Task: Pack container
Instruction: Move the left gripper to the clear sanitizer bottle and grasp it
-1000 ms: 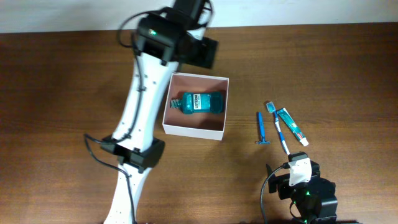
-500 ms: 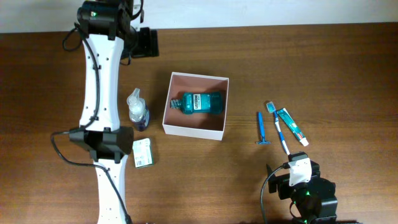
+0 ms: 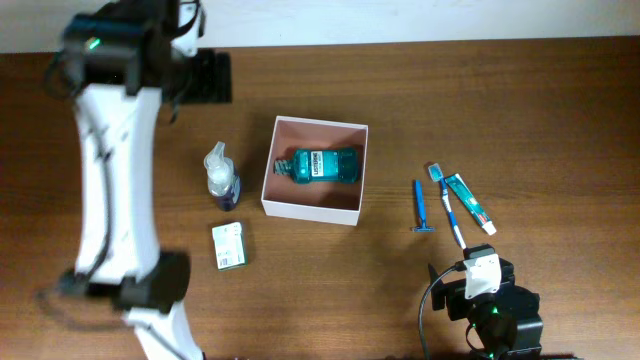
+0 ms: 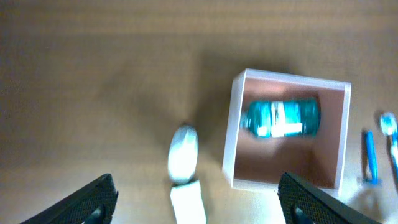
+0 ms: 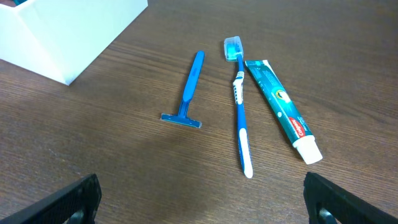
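My left gripper is about to grab the clear bottle by its clear cap end [image 3: 217, 166], so the bottle's dark base stays free to go into the container [image 3: 310, 211].
The container [image 3: 310, 211], a white box with a pinkish-brown inside, sits mid-table and holds a teal mouthwash bottle [image 3: 318, 165] lying on its side. My left gripper [image 3: 205, 77] is open and empty, high above the back left of the table, left of the box. Its blurred wrist view shows the container [image 4: 231, 137], the mouthwash [image 4: 283, 118] and the open jaws [image 4: 198, 206]. My right gripper [image 5: 202, 205] is open and empty, low at the front right [image 3: 482, 285]. Ahead of it lie a blue razor [image 5: 189, 84], a toothbrush [image 5: 240, 106] and a toothpaste tube [image 5: 283, 109].
A clear pump bottle [image 3: 220, 178] stands left of the box, with a small green-white packet [image 3: 230, 245] in front of it. Razor [image 3: 421, 207], toothbrush [image 3: 448, 205] and toothpaste [image 3: 469, 203] lie right of the box. The left arm's white links run down the table's left side.
The left arm has swung left, from over the box's back edge to the back left corner, uncovering the pump bottle and the packet. The right arm has not moved.
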